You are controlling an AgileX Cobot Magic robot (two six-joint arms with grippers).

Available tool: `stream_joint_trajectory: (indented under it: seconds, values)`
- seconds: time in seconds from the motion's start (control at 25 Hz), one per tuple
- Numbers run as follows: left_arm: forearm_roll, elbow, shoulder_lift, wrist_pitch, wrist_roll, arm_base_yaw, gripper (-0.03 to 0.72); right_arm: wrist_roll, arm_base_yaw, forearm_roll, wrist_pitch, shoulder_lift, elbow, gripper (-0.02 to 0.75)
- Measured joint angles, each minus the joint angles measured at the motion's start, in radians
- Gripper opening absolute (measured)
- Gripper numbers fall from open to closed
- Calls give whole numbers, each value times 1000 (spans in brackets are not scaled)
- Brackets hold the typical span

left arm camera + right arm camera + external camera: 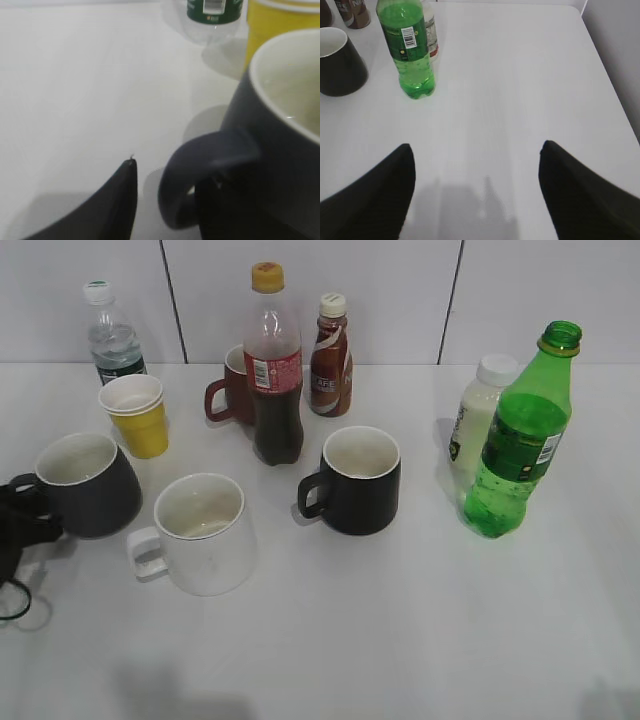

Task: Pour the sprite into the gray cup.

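Next, my right gripper grabs the green bottle by its labeled body (513, 450) to pour the sprite into the gray cup (85, 490).
The sprite (520, 440) stands upright and uncapped at the right of the table; it also shows at the top left of the right wrist view (410, 55). The gray cup (85, 490) sits at the far left, handle pointing left. My left gripper (30, 510) is at that handle. In the left wrist view the cup (280, 165) fills the right side, and my left gripper (172, 175) is only partly open, with one finger left of the handle loop and the other dark behind it. My right gripper (476, 146) is open and empty over bare table, well short of the sprite.
A white mug (200, 530) and a glossy black mug (360, 480) stand mid-table. Behind them are a cola bottle (275, 370), a brown mug (232, 385), a coffee bottle (330, 355), stacked yellow cups (135, 415) and a water bottle (112, 335). A white bottle (480, 415) stands behind the sprite.
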Motion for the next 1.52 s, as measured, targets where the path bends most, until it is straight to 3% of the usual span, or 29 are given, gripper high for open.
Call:
stream_joint_trajectory:
  seconds: [0.08,0.24,0.48,0.56,0.84,0.96,1.12,1.32,1.52]
  values:
    - [8,-34,23,-9,0,0,245,0,0,0,0,0,0,573]
    - [23,-71,37,-9,0,0,72,0,0,0,0,0,0,573]
    - [49,-52,-18,41,12,0,69,-31,0,59,-25,11,-10,565]
    - [63,-23,-73,59,17,0,69,-50,0,76,-146,53,-21,552]
    - [78,37,-315,59,-9,0,69,-75,0,113,-943,442,40,543]
    - [101,38,-410,72,-17,0,69,-76,20,121,-1182,666,59,540]
    - [128,38,-503,116,-19,-1,69,-62,135,120,-1313,927,66,524]
    - [134,40,-569,172,-24,-2,69,-60,350,118,-1378,1107,150,484]
    - [137,40,-581,183,-40,-5,69,-59,381,141,-1546,1231,298,519]
